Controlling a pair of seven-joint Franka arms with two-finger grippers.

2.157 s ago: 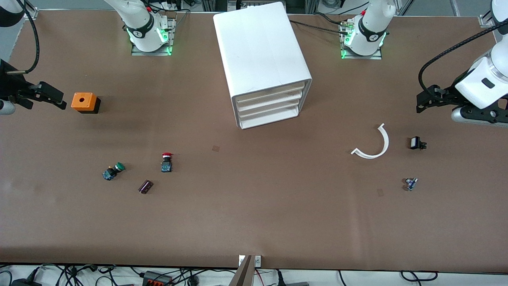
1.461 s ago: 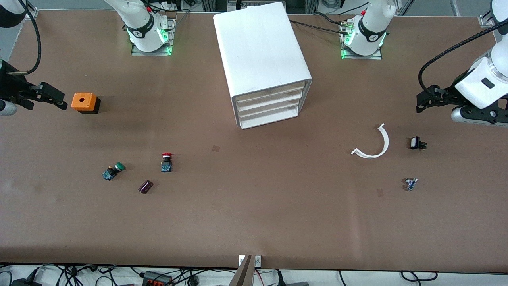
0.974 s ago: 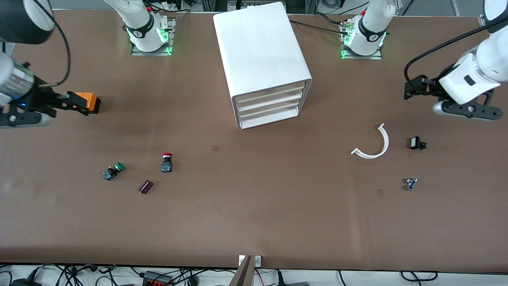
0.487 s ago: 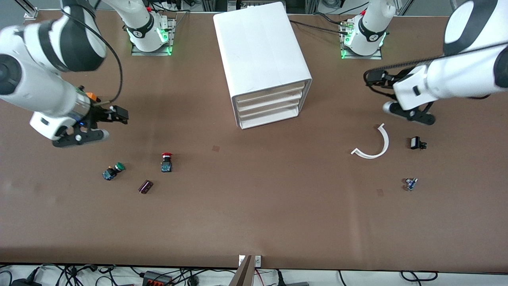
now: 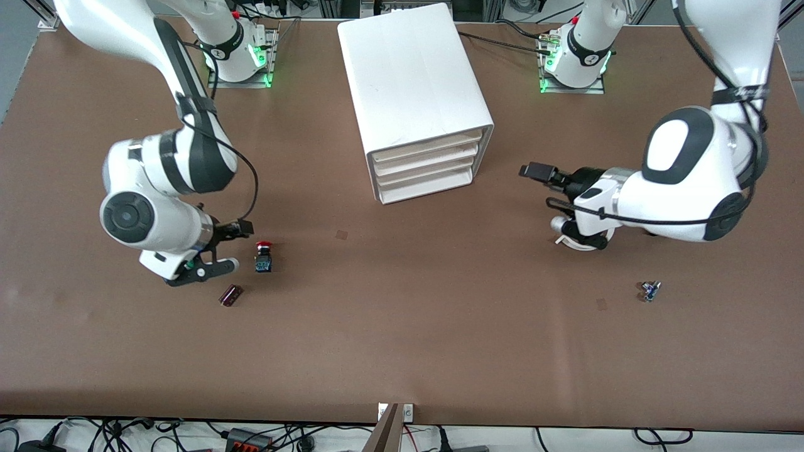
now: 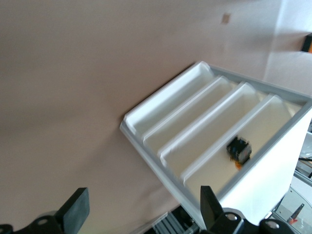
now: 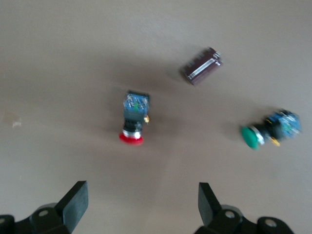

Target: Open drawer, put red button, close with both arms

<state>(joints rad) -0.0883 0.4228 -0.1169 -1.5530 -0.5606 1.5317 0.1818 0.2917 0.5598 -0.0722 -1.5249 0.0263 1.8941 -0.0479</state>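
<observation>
Next, my right gripper picks up the button by its blue and grey switch body (image 5: 264, 252) to put the red button in the drawer (image 5: 428, 147).
The white cabinet (image 5: 411, 81) stands at the middle of the table, on the robots' side, with all four compartments open. The topmost compartment (image 5: 430, 145) also shows in the left wrist view (image 6: 263, 131). The red button (image 5: 263, 256) stands nearer the front camera, toward the right arm's end, and shows in the right wrist view (image 7: 132, 122). My right gripper (image 5: 242, 229) (image 7: 141, 204) is open and empty, low over the table close beside the red button. My left gripper (image 5: 534, 171) is open and empty, beside the cabinet's open compartments toward the left arm's end (image 6: 141, 217).
A green-capped button (image 7: 268, 130) and a dark ribbed part (image 5: 230, 295) lie close to the red button; my right arm hides the green one in the front view. A small blue part (image 5: 650, 290) lies toward the left arm's end. A small dark thing (image 6: 239, 148) shows inside the topmost compartment.
Both arms swung in from the table's ends. My right gripper came down beside the red button, and my left gripper came to the cabinet's open compartments. Nothing on the table moved.
</observation>
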